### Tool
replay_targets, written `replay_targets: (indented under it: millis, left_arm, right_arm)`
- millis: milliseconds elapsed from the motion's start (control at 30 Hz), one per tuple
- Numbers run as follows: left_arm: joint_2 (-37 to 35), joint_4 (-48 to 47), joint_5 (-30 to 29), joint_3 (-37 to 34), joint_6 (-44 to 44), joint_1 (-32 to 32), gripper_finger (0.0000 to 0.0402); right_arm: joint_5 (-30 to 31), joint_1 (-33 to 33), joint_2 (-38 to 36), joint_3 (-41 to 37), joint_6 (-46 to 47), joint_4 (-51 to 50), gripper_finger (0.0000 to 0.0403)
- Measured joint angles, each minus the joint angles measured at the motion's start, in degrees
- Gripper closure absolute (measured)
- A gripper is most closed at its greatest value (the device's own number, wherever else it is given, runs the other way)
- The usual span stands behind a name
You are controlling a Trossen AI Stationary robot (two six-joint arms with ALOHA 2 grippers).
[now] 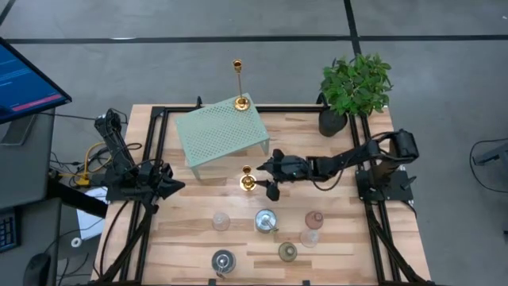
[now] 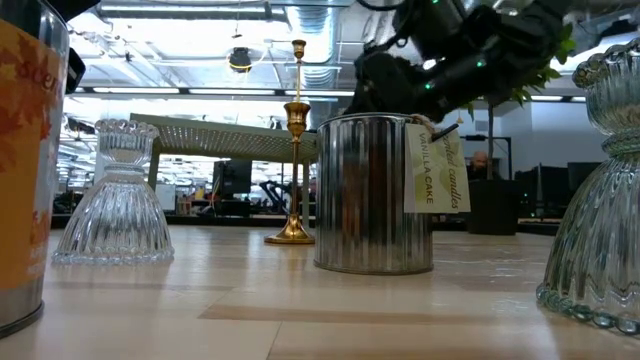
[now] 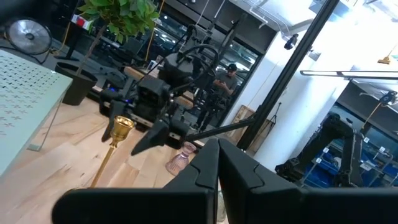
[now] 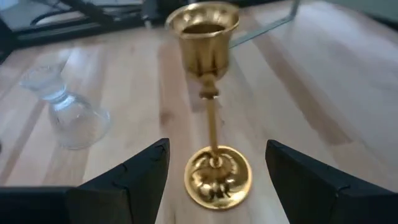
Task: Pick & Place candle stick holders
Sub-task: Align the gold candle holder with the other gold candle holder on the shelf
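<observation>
My right gripper moves forward before it closes on the short candlestick next, since the fingers stop short of its stem (image 1: 248,175) (image 4: 212,121) above the round base.
A short gold candlestick (image 1: 248,182) stands upright on its round base on the wooden table, in front of the mint-green rack (image 1: 222,135). My right gripper (image 1: 266,179) is open, close on the candlestick's right. In the right wrist view its two fingers stand on either side of the candlestick (image 4: 213,124), apart from it. A tall slim gold candlestick (image 1: 238,87) stands on the rack's far corner. My left gripper (image 1: 176,187) waits shut and empty at the table's left (image 3: 217,158). Glass and metal holders (image 1: 266,220) stand near the front.
Toward the near edge stand a clear glass holder (image 1: 221,222), a silver tin (image 2: 373,195), a pink glass holder (image 1: 314,218), another clear one (image 1: 309,237), a greenish one (image 1: 287,252) and a silvery cup (image 1: 223,260). A potted plant (image 1: 353,87) stands at the back right.
</observation>
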Motion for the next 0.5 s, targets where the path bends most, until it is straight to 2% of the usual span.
replay_targets:
  millis: [167, 500]
  left_arm:
    - [0.00, -0.02, -1.12, 0.00, 0.00, 0.00, 0.0394]
    - [0.00, -0.07, -1.57, 0.00, 0.31, 0.00, 0.0394]
  right_arm:
    - [-3.11, -0.91, 3.62, 3.52, -2.90, 0.73, 0.0148]
    - [-4.72, -1.53, 7.51, 8.07, -3.90, -0.22, 0.0148]
